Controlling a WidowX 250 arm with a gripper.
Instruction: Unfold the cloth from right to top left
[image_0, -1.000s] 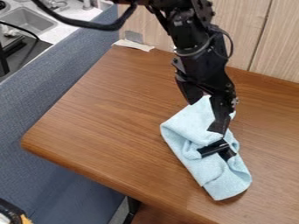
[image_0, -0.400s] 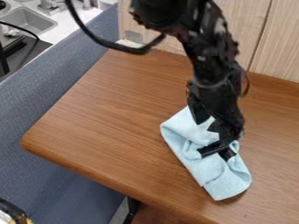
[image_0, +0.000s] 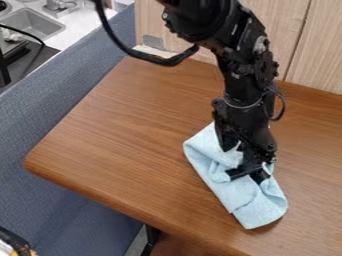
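Note:
The light blue cloth will be picked up next by its upper corner with my gripper. Then my gripper will unfold it across the wooden table.
My gripper (image_0: 240, 156) hangs over the upper right part of the light blue cloth (image_0: 248, 205), low above it. It is open, with a small patch of cloth showing between its fingers. The cloth lies folded and bunched on the wooden table, right of the middle, stretching from upper left to lower right. A small black object (image_0: 237, 173) rests on the cloth's folds just below the gripper and is partly covered by it. The cloth's upper right side is hidden behind the gripper.
The brown table (image_0: 127, 135) has its rounded left corner beside a blue-grey padded surface (image_0: 60, 125). Light wood panels (image_0: 307, 50) rise behind the table. At the top left is a sink (image_0: 33, 22). A dark cable loops beside the arm.
The gripper has moved down and slightly right, closer to the black object, and its fingers stand nearer each other than before. The cloth and the black object have not visibly moved.

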